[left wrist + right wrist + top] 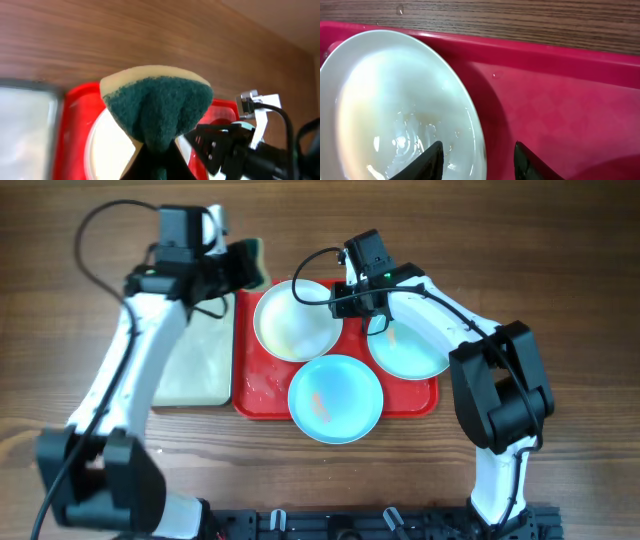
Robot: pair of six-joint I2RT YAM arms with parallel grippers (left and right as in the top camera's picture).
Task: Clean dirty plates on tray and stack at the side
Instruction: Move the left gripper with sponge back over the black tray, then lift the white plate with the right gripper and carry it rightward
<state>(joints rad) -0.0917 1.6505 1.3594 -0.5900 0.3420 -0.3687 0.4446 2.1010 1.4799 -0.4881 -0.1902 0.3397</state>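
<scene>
I need to pinch the white plate's rim (187, 147) on the side away from the sponge (157, 107) with my right gripper next, so the plate's top side stays open to clean before stacking.
The red tray (262, 392) lies at the table's middle. On it a wet white plate (295, 320) sits at the back left, and it also shows in the right wrist view (385, 105). A pale blue plate (335, 398) overhangs the tray's front rim. A second pale blue plate (412, 352) with an orange smear lies at the right, partly under my right arm. My right gripper (345, 298) is open, with its fingers (480, 160) on either side of the white plate's right rim. My left gripper (240, 268) is shut on a green and yellow sponge (157, 107), held above the tray's back left corner.
A smaller black-rimmed tray with a pale inside (195, 365) lies against the red tray's left side. Water drops lie on the red tray floor (560, 105). Bare wooden table (560, 270) lies behind and to the right.
</scene>
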